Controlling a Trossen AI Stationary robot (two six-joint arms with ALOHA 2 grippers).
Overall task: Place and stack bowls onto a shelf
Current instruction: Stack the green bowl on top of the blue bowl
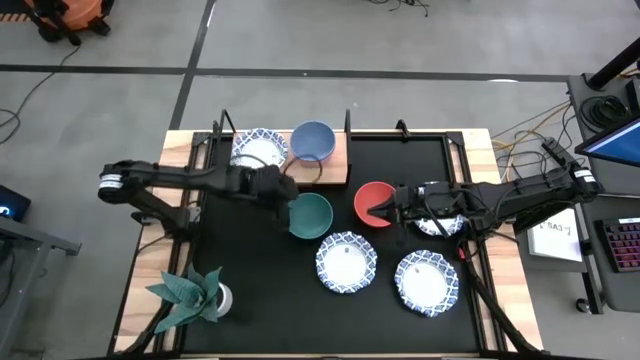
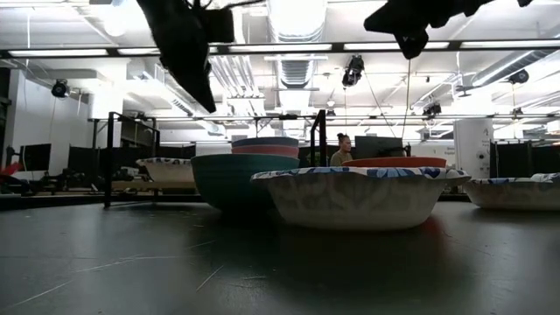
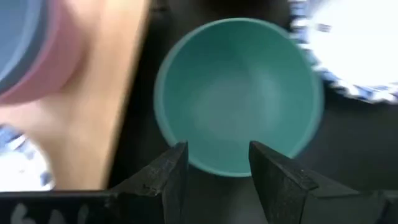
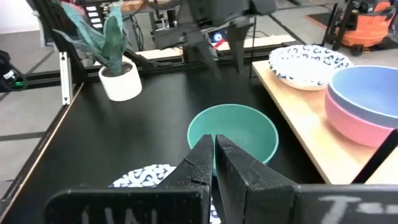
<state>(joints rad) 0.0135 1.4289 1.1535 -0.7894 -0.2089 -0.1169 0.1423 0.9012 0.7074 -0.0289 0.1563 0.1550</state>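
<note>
My left gripper grabs the green bowl by its rim (image 3: 214, 171) next, to stack it in the blue bowl on the shelf.
A green bowl (image 1: 310, 215) stands on the black mat just in front of the wooden shelf (image 1: 336, 168). On the shelf a blue bowl (image 1: 313, 140) sits stacked in a pink bowl (image 4: 357, 124), beside a white blue-rimmed bowl (image 1: 258, 150). My left gripper (image 1: 285, 190) hangs open above the green bowl's left rim (image 3: 205, 165), with its fingers apart and clear of it. A red bowl (image 1: 375, 203) stands on the mat right of the green one. My right gripper (image 1: 388, 208) is shut and empty, raised above the red bowl.
Two blue-rimmed bowls (image 1: 346, 262) (image 1: 427, 282) stand on the mat near the front, and a third (image 1: 440, 224) lies under my right arm. A potted plant (image 1: 195, 295) stands at the front left. The shelf has thin black posts (image 2: 108, 162).
</note>
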